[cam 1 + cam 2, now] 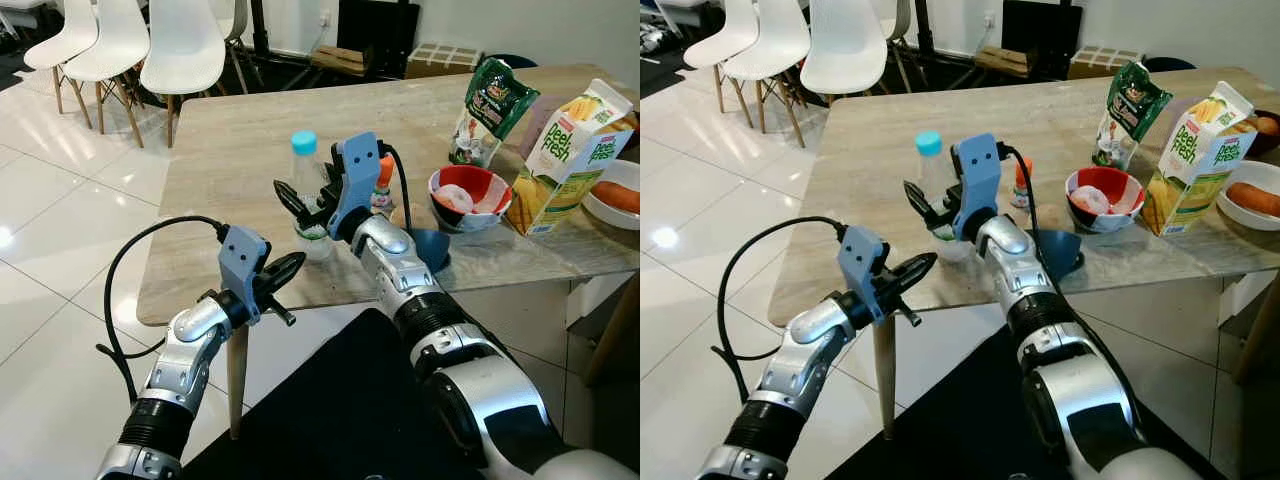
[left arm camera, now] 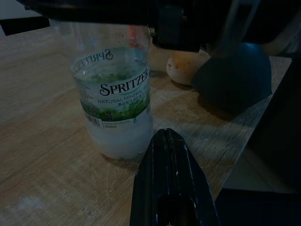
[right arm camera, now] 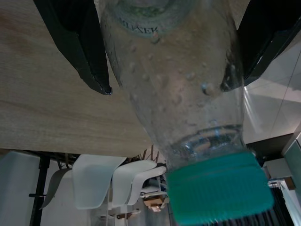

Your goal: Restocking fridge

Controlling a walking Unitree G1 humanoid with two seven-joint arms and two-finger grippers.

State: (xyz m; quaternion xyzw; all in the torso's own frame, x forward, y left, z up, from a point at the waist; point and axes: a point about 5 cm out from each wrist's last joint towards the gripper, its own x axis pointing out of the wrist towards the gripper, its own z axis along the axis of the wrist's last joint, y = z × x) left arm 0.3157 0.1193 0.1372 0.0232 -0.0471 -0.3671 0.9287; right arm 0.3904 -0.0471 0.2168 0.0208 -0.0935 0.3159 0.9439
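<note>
The right gripper grabs the clear water bottle's body (image 1: 313,240) below the teal cap (image 1: 304,142) next, to restock the fridge.
A clear Spritzer water bottle (image 1: 305,178) with a teal cap stands upright on the wooden table (image 1: 220,170), near the front edge. My right gripper (image 1: 305,205) reaches from the front and straddles the bottle's body. In the right wrist view its two black fingers (image 3: 89,56) stand apart, one on each side of the bottle (image 3: 174,94), very close to the plastic. My left gripper (image 1: 297,260) hovers at the table's front edge, a little in front of and left of the bottle. Its fingers are shut with nothing in them, tips pointing at the bottle (image 2: 117,108).
To the right on the table stand a small orange-capped bottle (image 1: 383,185), a red bowl (image 1: 468,195), a dark blue mug (image 1: 430,248), a green pouch (image 1: 490,105), a juice carton (image 1: 565,160) and a white bowl (image 1: 610,210). White chairs (image 1: 150,50) stand behind.
</note>
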